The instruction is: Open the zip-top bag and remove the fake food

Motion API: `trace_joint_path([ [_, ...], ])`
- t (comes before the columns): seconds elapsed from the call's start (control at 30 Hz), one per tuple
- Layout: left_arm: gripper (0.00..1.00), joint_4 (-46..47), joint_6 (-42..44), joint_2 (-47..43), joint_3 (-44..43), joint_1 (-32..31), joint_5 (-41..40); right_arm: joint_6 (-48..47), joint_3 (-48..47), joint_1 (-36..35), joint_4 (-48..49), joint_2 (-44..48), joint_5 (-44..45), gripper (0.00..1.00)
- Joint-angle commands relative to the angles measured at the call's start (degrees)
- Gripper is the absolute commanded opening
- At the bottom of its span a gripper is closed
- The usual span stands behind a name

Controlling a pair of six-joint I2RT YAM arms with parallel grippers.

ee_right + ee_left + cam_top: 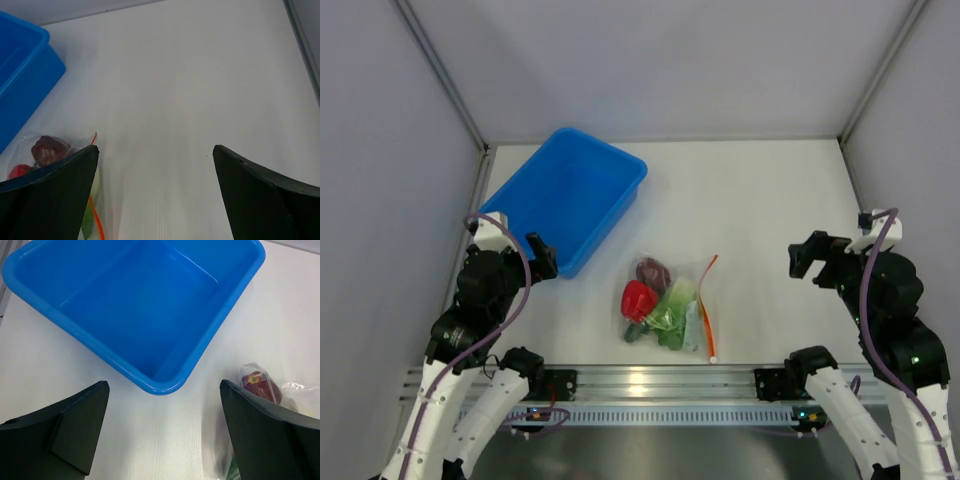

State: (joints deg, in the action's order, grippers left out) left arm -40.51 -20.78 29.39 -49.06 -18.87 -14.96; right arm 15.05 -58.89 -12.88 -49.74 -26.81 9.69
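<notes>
The zip-top bag needs the far end of its zipper strip free for opening, so my right gripper should next pinch the bag across its orange-red zipper strip (pixel 706 305) (pixel 95 215).
The clear zip-top bag (pixel 680 300) lies flat on the white table in front of the arms, its orange-red zipper strip (pixel 706 305) along its right side. Inside are the fake food pieces: a red pepper (pixel 638 299), a dark purple-red round piece (pixel 653 271), a green-white lettuce head (pixel 675 302) and a dark green cucumber (pixel 636 333). My left gripper (pixel 542 257) is open and empty, left of the bag beside the bin. My right gripper (pixel 807 258) is open and empty, right of the bag. The purple-red piece shows in the left wrist view (pixel 258 383) and the right wrist view (pixel 47 149).
A blue plastic bin (pixel 570 195) stands empty at the back left, close to my left gripper; it fills the left wrist view (pixel 140 300). Grey walls enclose the table on three sides. An aluminium rail (pixel 660 380) runs along the near edge.
</notes>
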Motion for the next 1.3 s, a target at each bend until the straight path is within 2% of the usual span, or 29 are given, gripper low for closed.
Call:
trace_joint_path([
  [0.0, 0.98, 3.07, 0.74, -0.29, 0.37, -0.02, 0.81, -0.02, -0.08, 0.32, 1.57, -0.18, -1.25, 0.99],
  [0.17, 0.98, 3.07, 0.65, -0.47, 0.37, 0.06, 0.99, 0.33, 5.89, 0.32, 5.52, 4.3, -4.93, 0.99],
  [0.27, 0.98, 3.16, 0.65, -0.47, 0.37, -0.02, 1.25, -0.11, 9.14, 0.32, 9.38, 6.94, -15.56, 1.0],
  [0.4, 0.98, 3.33, 0.74, -0.3, 0.46, -0.02, 1.95, 0.42, 14.49, 0.23, 13.17, 5.29, -30.12, 1.0],
  [0.5, 0.98, 3.33, 0.74, -0.29, 0.54, -0.02, 2.13, 3.39, 17.92, 0.32, 16.94, 2.39, -39.01, 0.94],
  [0.67, 0.98, 3.33, 0.74, -0.21, 0.54, -0.02, 2.22, 12.18, 30.31, 0.05, 31.68, 0.44, -49.76, 0.81],
  [0.9, 0.98, 3.42, 0.91, 0.14, 0.63, -0.02, 2.57, 17.55, 42.08, -3.98, 43.92, -3.6, -46.97, 0.67],
  [1.0, 0.98, 3.42, 0.91, 0.58, 0.63, -0.02, 2.66, 19.23, 45.87, -8.46, 49.19, -6.06, -43.1, 0.66],
  [1.13, 0.98, 3.42, 0.91, 0.76, 0.63, 0.06, 2.92, 20.63, 48.69, -15.66, 56.23, -9.4, -37.65, 0.57],
  [1.2, 0.98, 3.42, 1.0, 1.02, 0.63, 0.06, 3.01, 20.37, 49.75, -17.87, 58.25, -12.21, -35.02, 0.48],
  [1.27, 0.98, 3.42, 1.0, 1.2, 0.63, -0.02, 3.18, 20.81, 50.89, -19.98, 62.29, -15.01, -33.17, 0.46],
])
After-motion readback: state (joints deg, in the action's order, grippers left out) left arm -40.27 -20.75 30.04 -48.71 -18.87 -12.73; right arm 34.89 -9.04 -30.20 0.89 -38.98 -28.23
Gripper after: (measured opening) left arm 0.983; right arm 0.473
